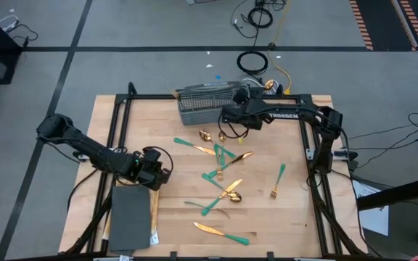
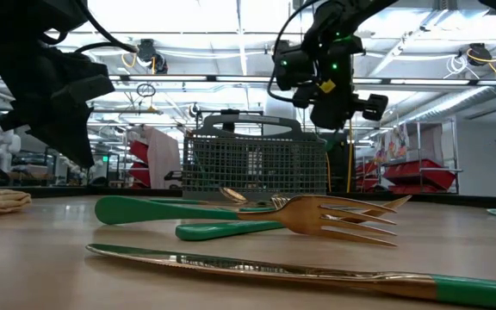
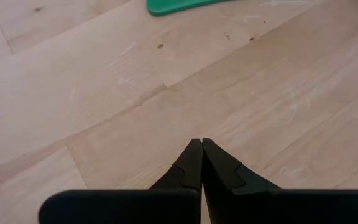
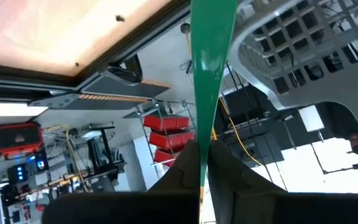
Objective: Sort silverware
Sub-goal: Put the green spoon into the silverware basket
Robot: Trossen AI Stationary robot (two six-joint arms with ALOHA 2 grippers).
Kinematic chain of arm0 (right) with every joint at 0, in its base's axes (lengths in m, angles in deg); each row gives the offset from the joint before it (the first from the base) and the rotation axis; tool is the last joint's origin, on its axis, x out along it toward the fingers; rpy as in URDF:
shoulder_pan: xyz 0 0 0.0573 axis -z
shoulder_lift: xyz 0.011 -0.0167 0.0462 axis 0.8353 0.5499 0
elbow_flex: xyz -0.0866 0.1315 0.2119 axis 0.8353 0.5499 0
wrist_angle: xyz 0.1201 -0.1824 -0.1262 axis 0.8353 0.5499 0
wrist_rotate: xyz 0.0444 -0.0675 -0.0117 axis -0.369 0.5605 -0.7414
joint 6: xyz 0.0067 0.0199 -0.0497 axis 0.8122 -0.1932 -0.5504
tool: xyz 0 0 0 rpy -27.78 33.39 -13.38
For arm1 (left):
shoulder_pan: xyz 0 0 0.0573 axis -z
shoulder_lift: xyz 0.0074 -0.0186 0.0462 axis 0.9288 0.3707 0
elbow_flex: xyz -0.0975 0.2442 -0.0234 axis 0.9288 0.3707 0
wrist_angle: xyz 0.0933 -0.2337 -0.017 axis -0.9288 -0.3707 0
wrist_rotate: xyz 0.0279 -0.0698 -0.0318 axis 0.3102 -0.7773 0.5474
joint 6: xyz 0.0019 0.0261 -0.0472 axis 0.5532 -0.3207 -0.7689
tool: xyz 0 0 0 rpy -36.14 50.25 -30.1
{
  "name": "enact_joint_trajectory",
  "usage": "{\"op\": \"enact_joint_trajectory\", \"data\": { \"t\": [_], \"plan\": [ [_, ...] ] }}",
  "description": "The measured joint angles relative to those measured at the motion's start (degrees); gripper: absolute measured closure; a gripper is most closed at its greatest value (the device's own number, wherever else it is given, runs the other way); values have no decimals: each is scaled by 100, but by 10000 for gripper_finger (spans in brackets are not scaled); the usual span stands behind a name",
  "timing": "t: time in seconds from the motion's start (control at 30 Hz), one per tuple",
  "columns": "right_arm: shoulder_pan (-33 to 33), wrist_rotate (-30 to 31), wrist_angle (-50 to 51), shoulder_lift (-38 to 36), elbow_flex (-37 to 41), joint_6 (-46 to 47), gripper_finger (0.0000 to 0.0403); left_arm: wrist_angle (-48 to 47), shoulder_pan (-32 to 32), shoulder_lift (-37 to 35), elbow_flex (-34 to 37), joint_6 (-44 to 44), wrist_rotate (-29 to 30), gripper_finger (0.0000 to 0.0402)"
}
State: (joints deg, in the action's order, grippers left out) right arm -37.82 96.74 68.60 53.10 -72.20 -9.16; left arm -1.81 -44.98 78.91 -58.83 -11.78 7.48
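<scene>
My right gripper needs to move the silverware over the basket before it lets go of the silverware. The teal handle [image 4: 211, 62] hangs to one side of the grey basket's rim [image 4: 263, 84].
The silverware [image 1: 223, 177], gold heads on teal handles, lies scattered on the middle of the wooden table. A fork [image 2: 334, 215] and a knife [image 2: 274, 267] lie closest in the low view. My right gripper [image 1: 232, 125] hangs in the air just in front of the grey mesh basket [image 1: 209, 101], shut on a teal handle [image 4: 211, 56]. My left gripper [image 3: 202, 142] is shut on nothing. It hovers over bare wood by the table's left side, just beyond the dark slab [image 1: 130, 217]. My right gripper pinches one piece of silverware between its two fingers, at the narrow part of the teal handle [image 4: 202, 134]. The handle runs on past the fingertips and widens toward the basket [image 4: 291, 37]. The piece is lifted clear of the table. Its gold head shows beside the gripper in the high view.
The basket [image 2: 255, 164] stands at the table's far edge, middle. The slab lies at the near left corner. A lone fork [image 1: 278, 181] lies to the right of the pile and a knife [image 1: 220, 230] near the near edge. A black frame rims the table.
</scene>
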Motion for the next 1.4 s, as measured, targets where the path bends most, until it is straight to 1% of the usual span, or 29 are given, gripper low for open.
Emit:
{"op": "enact_joint_trajectory", "data": {
  "t": [0.13, 0.27, 0.4, 0.5, 0.57, 0.7, 0.9, 1.13, 1.27, 1.4],
  "plan": [
    [-30, 484, -97, 0, -8, 1, 402, 0, 2, 0, 0, 0, 2, 395],
    [-33, 615, -149, 0, -47, -115, 402, 2, 1, 2, 0, -2, 22, 395],
    [-30, 1023, -1076, 0, -63, -627, 402, 4, 1, 4, 0, -11, 85, 395],
    [-30, 999, -1650, 0, -85, -1042, 402, 15, 2, 4, 0, -15, 103, 395],
    [-30, 973, -1834, 0, -87, -1212, 402, 21, 1, 4, 0, -15, 109, 395],
    [-30, 831, -1729, 0, -87, -1258, 402, 12, 2, 12, 0, -3, 253, 395],
    [30, 938, -1645, -31, -87, -1245, 402, 50, 2, 129, 0, 137, 429, 395],
    [98, 994, -1944, -46, -92, -1489, 402, 166, 2, 280, -2, 170, 448, 395],
    [129, 963, -2382, -44, -92, -1758, 402, 157, 2, 380, -2, 203, 740, 395],
    [152, 818, -2391, -44, -92, -1866, 402, 157, 2, 449, -2, 353, 903, 395]
  ]
}}
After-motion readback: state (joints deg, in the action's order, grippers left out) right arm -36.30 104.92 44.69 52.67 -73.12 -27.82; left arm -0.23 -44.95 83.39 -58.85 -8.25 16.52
